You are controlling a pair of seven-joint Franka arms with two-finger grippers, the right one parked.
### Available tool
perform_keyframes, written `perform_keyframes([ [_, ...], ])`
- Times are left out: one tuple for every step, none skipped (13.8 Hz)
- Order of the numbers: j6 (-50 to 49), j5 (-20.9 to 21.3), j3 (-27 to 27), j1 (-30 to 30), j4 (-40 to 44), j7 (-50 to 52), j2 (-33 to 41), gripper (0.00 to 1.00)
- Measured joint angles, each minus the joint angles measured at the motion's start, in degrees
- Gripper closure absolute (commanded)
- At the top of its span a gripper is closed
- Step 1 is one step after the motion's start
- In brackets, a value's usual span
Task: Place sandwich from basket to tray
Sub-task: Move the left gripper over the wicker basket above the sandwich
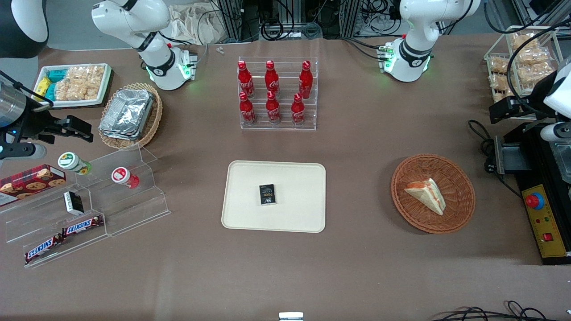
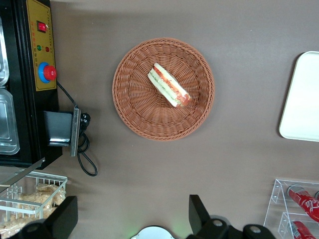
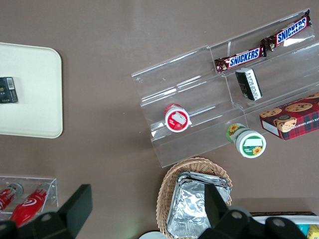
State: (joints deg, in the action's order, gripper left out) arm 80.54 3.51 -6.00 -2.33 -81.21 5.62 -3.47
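My left gripper is going to grab the sandwich (image 2: 170, 85) next across its flat bread sides, because the sandwich stands with its long cut edge down and its ends slope.
The sandwich (image 1: 427, 194) (image 2: 169, 85), a pale bread wedge with orange-red and green filling, lies in the round reddish-brown wicker basket (image 1: 401, 178) (image 2: 134, 109). The cream tray (image 1: 294, 178) (image 2: 301, 99) (image 3: 30, 99) lies flat beside the basket, toward the parked arm's end, with a small black packet (image 1: 267, 195) (image 3: 7, 90) on it. My left gripper (image 1: 497, 111) (image 2: 132, 216) hangs high over the table's working-arm end, farther from the front camera than the basket. It is open, its fingers wide apart with nothing between them.
A black control box (image 1: 542, 214) with a red button and loose cables (image 1: 484, 142) stands next to the basket. A wire rack of bagged snacks (image 1: 522, 58) sits under my arm. A clear rack of red bottles (image 1: 277, 96) stands farther back than the tray.
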Motion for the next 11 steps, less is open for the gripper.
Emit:
perform_keyframes([
  [0.0,0.0,0.0,0.0,-0.1,0.0,0.0,0.00],
  [0.0,0.0,0.1,0.0,-0.2,0.0,0.0,0.00],
  [0.0,0.0,0.2,0.0,-0.3,0.0,0.0,0.00],
  [0.1,0.0,0.3,0.0,-0.4,0.0,0.0,0.00],
  [0.1,0.0,0.4,0.0,-0.5,0.0,0.0,0.00],
  [0.1,0.0,0.4,0.0,-0.6,0.0,-0.1,0.00],
  [0.2,0.0,0.4,0.0,-0.8,0.0,-0.2,0.00],
  [0.4,0.0,0.4,0.0,-1.0,-0.1,-0.4,0.00],
  [1.0,0.0,0.4,0.0,-1.4,-0.1,-0.6,0.00],
  [1.9,0.0,0.4,0.0,-2.4,-0.2,-0.6,0.00],
  [3.2,0.0,0.3,0.0,-3.8,-0.2,-0.6,0.00],
])
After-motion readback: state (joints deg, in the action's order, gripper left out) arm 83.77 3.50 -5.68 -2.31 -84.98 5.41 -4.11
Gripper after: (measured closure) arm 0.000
